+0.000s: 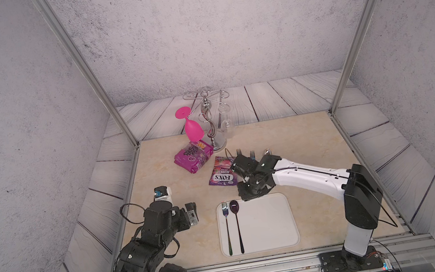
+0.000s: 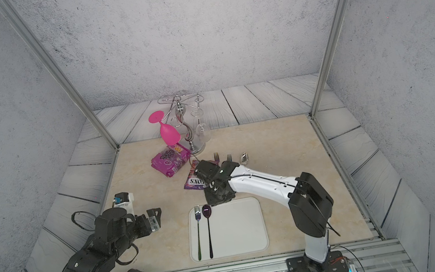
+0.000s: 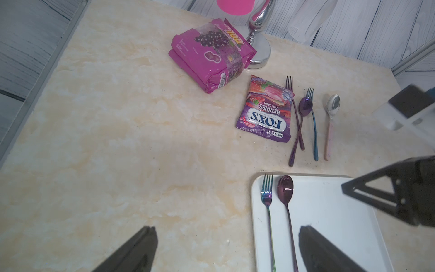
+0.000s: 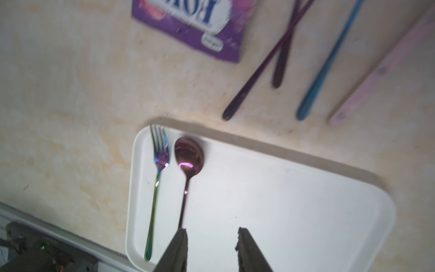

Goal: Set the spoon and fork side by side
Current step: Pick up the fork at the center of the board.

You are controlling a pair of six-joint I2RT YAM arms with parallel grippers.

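The robot's right gripper should next grab the blue fork by its handle below the tines, to lay the fork beside the spoon.
An iridescent fork (image 1: 226, 224) and a dark purple spoon (image 1: 237, 222) lie parallel and close together along the left side of a white tray (image 1: 273, 234), heads pointing away from the robot. Both show in the left wrist view, fork (image 3: 267, 200) and spoon (image 3: 286, 190), and in the right wrist view, fork (image 4: 157, 179) and spoon (image 4: 188, 155). My right gripper (image 4: 211, 233) hovers over the tray beside the spoon's handle, jaws apart with nothing between them. My left gripper (image 3: 228, 229) stands wide open above the table to the left of the tray, holding nothing.
Behind the tray lie a purple FOX'S candy bag (image 1: 221, 176), a magenta packet (image 1: 193, 157) and loose cutlery: a purple fork (image 3: 294, 113), a purple spoon (image 3: 303, 110), a blue fork (image 3: 314, 127) and a pink-handled spoon (image 3: 330, 122). A chrome glass rack (image 1: 212, 119) holds a pink goblet (image 1: 193, 128).
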